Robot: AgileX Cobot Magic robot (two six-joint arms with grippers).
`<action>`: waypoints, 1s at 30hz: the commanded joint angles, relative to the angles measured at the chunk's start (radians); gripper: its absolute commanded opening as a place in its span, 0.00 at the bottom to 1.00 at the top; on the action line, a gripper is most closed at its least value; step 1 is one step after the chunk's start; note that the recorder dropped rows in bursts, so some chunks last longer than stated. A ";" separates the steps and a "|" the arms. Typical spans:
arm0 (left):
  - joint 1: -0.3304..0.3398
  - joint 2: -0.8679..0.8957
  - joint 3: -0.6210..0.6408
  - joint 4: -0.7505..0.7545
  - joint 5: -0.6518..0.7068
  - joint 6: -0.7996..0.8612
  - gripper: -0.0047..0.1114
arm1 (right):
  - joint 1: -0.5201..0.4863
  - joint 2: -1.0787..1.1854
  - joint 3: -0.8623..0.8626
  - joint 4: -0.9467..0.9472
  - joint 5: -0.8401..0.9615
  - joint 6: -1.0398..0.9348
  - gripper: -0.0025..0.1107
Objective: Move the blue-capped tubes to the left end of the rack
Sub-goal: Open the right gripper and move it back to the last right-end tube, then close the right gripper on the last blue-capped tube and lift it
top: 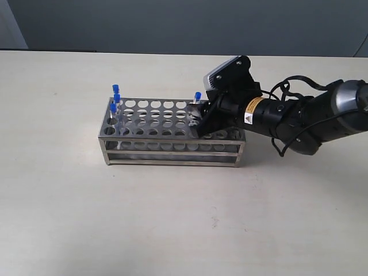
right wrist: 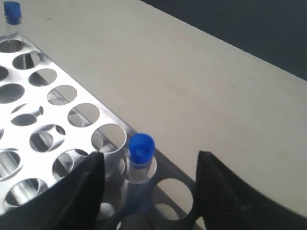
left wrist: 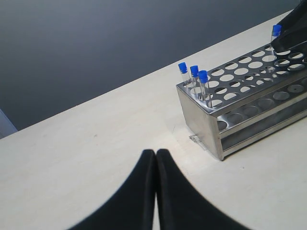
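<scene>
The fingers of my right gripper are on either side of the clear tube below the blue cap (top: 198,96) (right wrist: 141,149), so my right gripper should close now and would hold the tube.
The silver rack (top: 172,140) stands mid-table. Three blue-capped tubes (top: 115,98) stand in holes at its left end. A fourth blue-capped tube (top: 197,96) stands in the back row nearer the right end. My right gripper (top: 198,118) hangs over the rack at that tube. In the right wrist view the gripper (right wrist: 148,165) is open, and the tube (right wrist: 141,148) stands upright between its black fingers (right wrist: 86,184), touching neither. My left gripper (left wrist: 156,152) is shut and empty over bare table, short of the rack's left end wall (left wrist: 199,120).
The rack's other holes (right wrist: 55,114) are empty. The three left-end tubes (left wrist: 194,72) show close together in the left wrist view, and one of them (right wrist: 12,13) shows far off in the right wrist view. The right arm's cables (top: 290,86) loop above its wrist.
</scene>
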 commanded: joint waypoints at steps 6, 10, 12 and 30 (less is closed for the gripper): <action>-0.007 -0.004 0.001 0.005 -0.002 -0.004 0.04 | -0.003 0.038 -0.004 0.028 -0.063 0.002 0.21; -0.007 -0.004 0.001 0.005 -0.002 -0.004 0.04 | -0.003 0.042 -0.004 0.028 -0.063 0.002 0.14; -0.007 -0.004 0.001 0.005 -0.002 -0.004 0.04 | -0.003 0.042 -0.004 0.028 -0.063 0.002 0.14; -0.007 -0.004 0.001 0.004 -0.005 -0.004 0.04 | 0.031 -0.015 -0.004 0.035 -0.119 0.002 0.07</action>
